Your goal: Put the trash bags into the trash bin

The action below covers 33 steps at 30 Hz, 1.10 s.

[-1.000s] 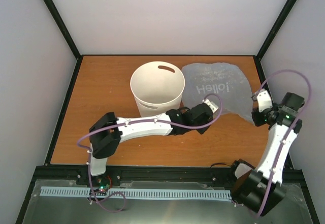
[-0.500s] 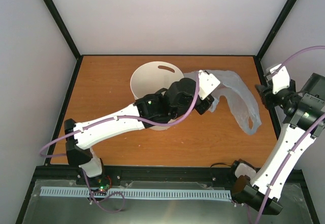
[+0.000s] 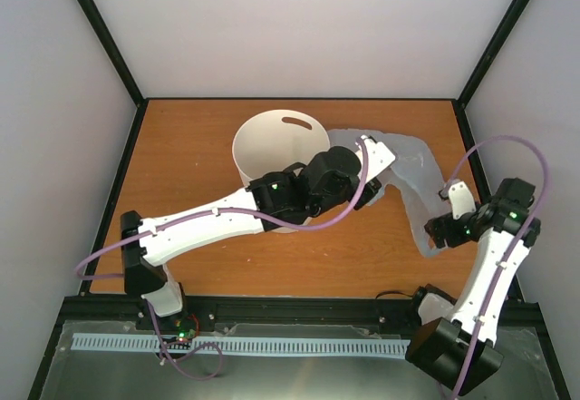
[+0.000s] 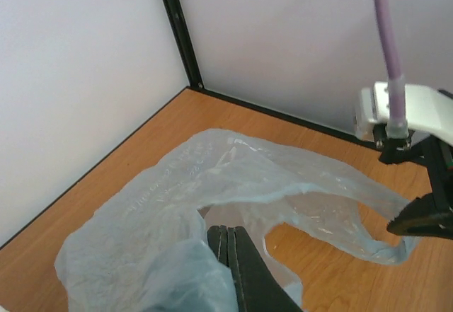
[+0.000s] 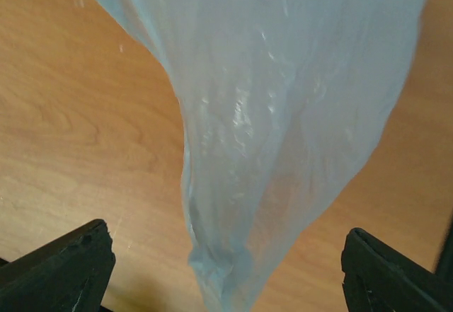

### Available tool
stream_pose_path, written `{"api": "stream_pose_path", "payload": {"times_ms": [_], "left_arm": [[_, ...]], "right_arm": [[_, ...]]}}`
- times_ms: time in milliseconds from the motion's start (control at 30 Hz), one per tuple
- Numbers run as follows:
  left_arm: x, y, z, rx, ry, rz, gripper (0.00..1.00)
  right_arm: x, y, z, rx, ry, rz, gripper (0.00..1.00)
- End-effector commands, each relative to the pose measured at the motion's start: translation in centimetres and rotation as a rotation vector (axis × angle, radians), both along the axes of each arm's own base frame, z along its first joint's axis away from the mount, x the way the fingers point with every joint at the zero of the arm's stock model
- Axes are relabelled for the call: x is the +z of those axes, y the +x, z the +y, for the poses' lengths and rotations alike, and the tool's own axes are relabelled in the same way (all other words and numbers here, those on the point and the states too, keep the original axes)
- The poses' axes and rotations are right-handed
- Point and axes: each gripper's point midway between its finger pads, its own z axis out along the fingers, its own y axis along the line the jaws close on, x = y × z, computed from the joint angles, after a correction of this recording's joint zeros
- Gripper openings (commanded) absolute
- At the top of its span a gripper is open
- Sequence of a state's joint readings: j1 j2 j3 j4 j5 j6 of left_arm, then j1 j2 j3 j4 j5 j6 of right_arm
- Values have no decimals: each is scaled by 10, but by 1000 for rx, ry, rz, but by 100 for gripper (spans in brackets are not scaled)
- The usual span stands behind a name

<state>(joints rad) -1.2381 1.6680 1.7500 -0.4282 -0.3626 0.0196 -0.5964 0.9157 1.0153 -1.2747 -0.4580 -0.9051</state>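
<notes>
The middle of the trash bag needs to stay free to go into the bin. My right gripper should grab the bag by its dangling narrow end next.
The pale-blue translucent trash bag hangs stretched to the right of the off-white trash bin. My left gripper reaches past the bin's right side and is shut on a fold of the bag; in the left wrist view its jaws are pressed together with film draped over them. My right gripper sits low near the table's right edge, open. In the right wrist view the bag's lower end dangles between the wide-apart fingers without touching them.
The wooden table is fenced by a black frame and white walls on three sides. The left arm lies across the bin's front. The right arm's purple cable loops above its wrist.
My right gripper has opened and let go of the bag, then dropped lower. My left gripper, still shut on the bag, has lifted it up next to the bin.
</notes>
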Motion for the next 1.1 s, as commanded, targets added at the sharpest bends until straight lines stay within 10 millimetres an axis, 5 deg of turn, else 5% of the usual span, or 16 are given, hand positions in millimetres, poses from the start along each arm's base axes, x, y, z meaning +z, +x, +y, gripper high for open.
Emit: {"api": "stream_pose_path", "payload": {"times_ms": [0,200,700,833,900,1067], "left_arm": [[-26,5,-2,15,75,10,1],[-37,8,6,30,78,27,1],[-44,11,5,33,79,48,1],[-41,12,5,36,75,41,1],[-41,14,4,38,77,40,1],[-45,19,2,46,85,41,1]], "right_arm": [[-42,-4,-16,-40,-60,63,88],[-75,-1,-29,-60,-106,90,88],[-131,-15,-16,63,-57,198,86],[-127,-7,-21,38,-51,186,56],[-112,-2,-21,31,-44,156,36],[-58,13,-21,8,-68,15,4]]}}
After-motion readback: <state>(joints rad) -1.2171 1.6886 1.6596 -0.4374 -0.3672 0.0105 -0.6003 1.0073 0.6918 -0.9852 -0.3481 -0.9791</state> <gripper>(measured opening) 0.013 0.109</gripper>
